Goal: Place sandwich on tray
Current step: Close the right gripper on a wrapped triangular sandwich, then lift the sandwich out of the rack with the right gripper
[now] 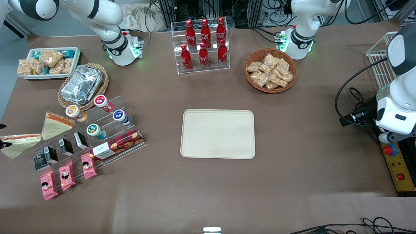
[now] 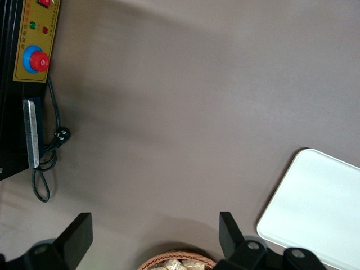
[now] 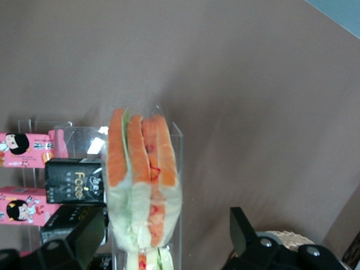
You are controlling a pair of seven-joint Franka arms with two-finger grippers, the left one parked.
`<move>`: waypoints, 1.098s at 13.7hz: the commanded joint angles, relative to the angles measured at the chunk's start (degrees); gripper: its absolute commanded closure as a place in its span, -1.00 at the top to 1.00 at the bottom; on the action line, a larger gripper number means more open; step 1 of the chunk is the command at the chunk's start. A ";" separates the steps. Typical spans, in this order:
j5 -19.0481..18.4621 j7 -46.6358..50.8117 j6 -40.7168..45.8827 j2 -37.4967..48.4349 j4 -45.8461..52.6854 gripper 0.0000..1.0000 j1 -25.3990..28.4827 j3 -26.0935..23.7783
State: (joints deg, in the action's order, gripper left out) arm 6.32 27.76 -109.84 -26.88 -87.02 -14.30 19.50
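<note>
My right gripper takes hold of the wrapped sandwich by its pale end (image 3: 145,230) next and sets it on the tray.
The sandwich (image 1: 20,142), a long cream wedge in clear wrap with a red-orange stripe, lies at the working arm's end of a clear stepped stand, at the frame's edge. In the right wrist view the sandwich (image 3: 143,180) shows end-on with orange and green filling. My right gripper (image 3: 163,228) is open and its fingers (image 3: 84,236) straddle the sandwich, one finger close to the wrap and the other apart from it. Only a black tip of the gripper (image 1: 2,143) shows in the front view. The cream-beige tray (image 1: 217,134) lies empty mid-table and also shows in the left wrist view (image 2: 320,208).
A shorter sandwich wedge (image 1: 55,125) lies beside the long one. The clear stepped stand (image 1: 97,130) beneath them also holds cups, black boxes (image 3: 73,180), pink packets (image 1: 66,175) and a cookie box. A foil-container basket (image 1: 83,85), a white snack bin (image 1: 48,63), a cola rack (image 1: 203,45) and a snack basket (image 1: 270,70) stand farther back.
</note>
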 commanded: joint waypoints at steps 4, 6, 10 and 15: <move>3.88 -1.30 -3.18 -1.77 0.54 0.98 -1.34 -0.16; 4.67 -2.88 -3.54 -2.30 0.45 0.98 -1.35 -0.16; 4.67 -3.24 -3.54 -2.82 0.54 0.55 -1.52 -0.16; 4.58 -5.70 -3.54 -3.35 1.06 -0.35 -2.05 -0.16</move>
State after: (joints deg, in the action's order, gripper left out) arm 9.40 23.70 -112.77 -29.13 -86.98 -15.29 19.47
